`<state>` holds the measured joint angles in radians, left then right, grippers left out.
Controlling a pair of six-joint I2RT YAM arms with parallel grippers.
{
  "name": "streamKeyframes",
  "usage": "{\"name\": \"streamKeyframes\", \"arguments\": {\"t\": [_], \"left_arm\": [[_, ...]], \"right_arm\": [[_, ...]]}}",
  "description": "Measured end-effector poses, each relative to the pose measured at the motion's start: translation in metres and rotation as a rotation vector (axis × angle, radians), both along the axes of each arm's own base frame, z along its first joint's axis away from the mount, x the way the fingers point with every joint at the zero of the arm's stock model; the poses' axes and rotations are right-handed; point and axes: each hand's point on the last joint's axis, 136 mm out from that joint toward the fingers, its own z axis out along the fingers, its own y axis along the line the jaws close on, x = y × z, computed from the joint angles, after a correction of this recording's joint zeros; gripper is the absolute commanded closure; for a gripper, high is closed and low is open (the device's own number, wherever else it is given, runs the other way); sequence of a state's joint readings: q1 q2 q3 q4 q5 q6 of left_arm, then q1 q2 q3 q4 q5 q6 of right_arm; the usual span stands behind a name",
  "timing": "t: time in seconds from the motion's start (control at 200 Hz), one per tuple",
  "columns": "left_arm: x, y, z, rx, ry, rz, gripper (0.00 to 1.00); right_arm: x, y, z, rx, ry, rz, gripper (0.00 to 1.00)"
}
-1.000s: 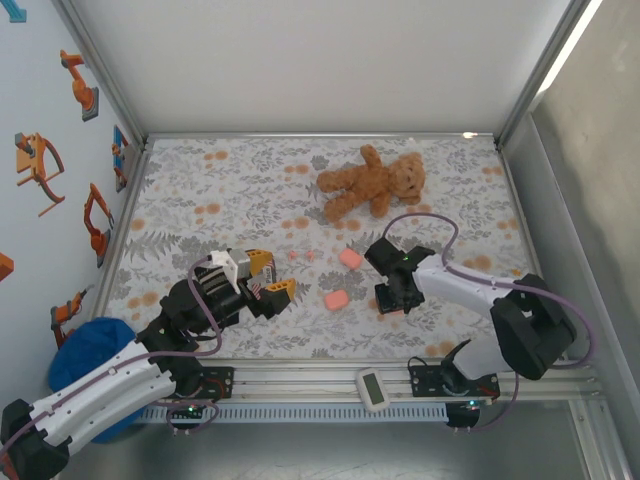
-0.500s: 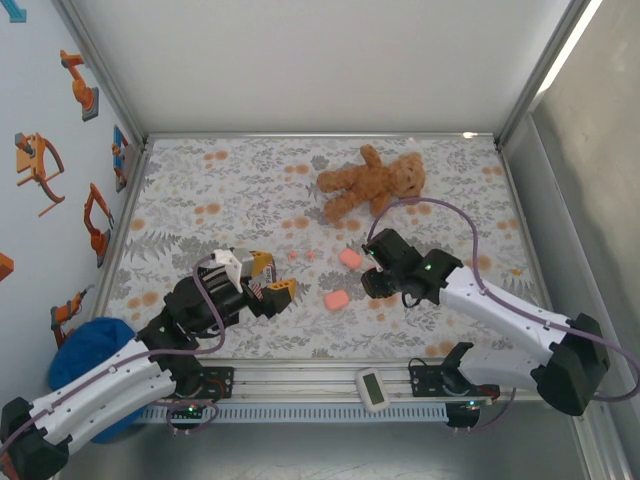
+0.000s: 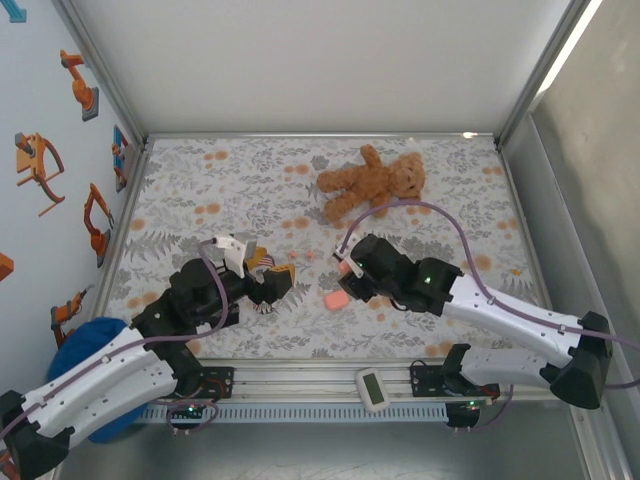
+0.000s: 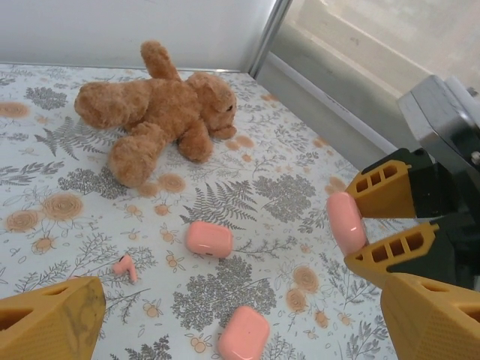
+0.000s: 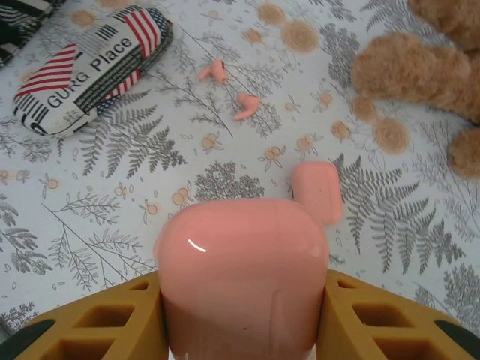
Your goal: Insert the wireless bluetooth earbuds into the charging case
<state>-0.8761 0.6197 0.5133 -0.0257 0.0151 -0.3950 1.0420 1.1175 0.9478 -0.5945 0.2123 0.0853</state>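
Observation:
My left gripper grabs the charging case across the broad sides of its base next, which leaves the lid free for inserting the earbuds.
My right gripper (image 5: 244, 304) is shut on a closed pink charging case (image 5: 240, 247), holding it by its sides above the table. That held case (image 4: 345, 223) also shows at the right of the left wrist view. Two more pink cases (image 4: 208, 238) (image 4: 244, 335) lie on the floral cloth, one of them (image 3: 337, 299) just below the right gripper (image 3: 346, 273). Two tiny pink earbuds (image 5: 212, 71) (image 5: 246, 105) lie loose beyond the held case, one earbud (image 4: 125, 266) in the left wrist view. My left gripper (image 3: 272, 283) is open and empty, left of the cases.
A brown teddy bear (image 3: 372, 182) lies at the back of the table. A striped glasses case (image 5: 90, 67) rests near the earbuds, by the left gripper. White walls and a metal frame (image 3: 505, 140) enclose the cloth.
The right arm has swung left across the table, carrying the pink case toward the middle. The left gripper has shifted slightly forward and stayed open.

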Motion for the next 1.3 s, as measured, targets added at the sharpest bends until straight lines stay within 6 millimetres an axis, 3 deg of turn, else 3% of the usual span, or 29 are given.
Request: {"name": "streamKeyframes", "arguments": {"t": [0.21, 0.456, 0.741, 1.117, 1.302], "left_arm": [[0.002, -0.001, 0.000, -0.008, 0.079, 0.003, 0.07], [-0.010, -0.010, 0.010, -0.060, 0.142, -0.082, 0.17], [-0.030, -0.035, 0.006, -0.069, 0.212, -0.271, 0.22], [-0.040, -0.060, -0.012, -0.038, 0.292, -0.380, 0.28], [-0.041, -0.067, -0.016, -0.032, 0.303, -0.394, 0.35]], "right_arm": [[-0.013, 0.025, 0.018, -0.007, -0.139, 0.171, 0.56], [-0.032, 0.048, 0.038, -0.029, -0.313, 0.354, 0.56], [-0.031, 0.053, 0.038, -0.097, -0.393, 0.395, 0.56], [-0.029, 0.054, 0.033, -0.142, -0.414, 0.388, 0.56], [-0.030, 0.055, 0.034, -0.139, -0.419, 0.390, 0.56]]}}
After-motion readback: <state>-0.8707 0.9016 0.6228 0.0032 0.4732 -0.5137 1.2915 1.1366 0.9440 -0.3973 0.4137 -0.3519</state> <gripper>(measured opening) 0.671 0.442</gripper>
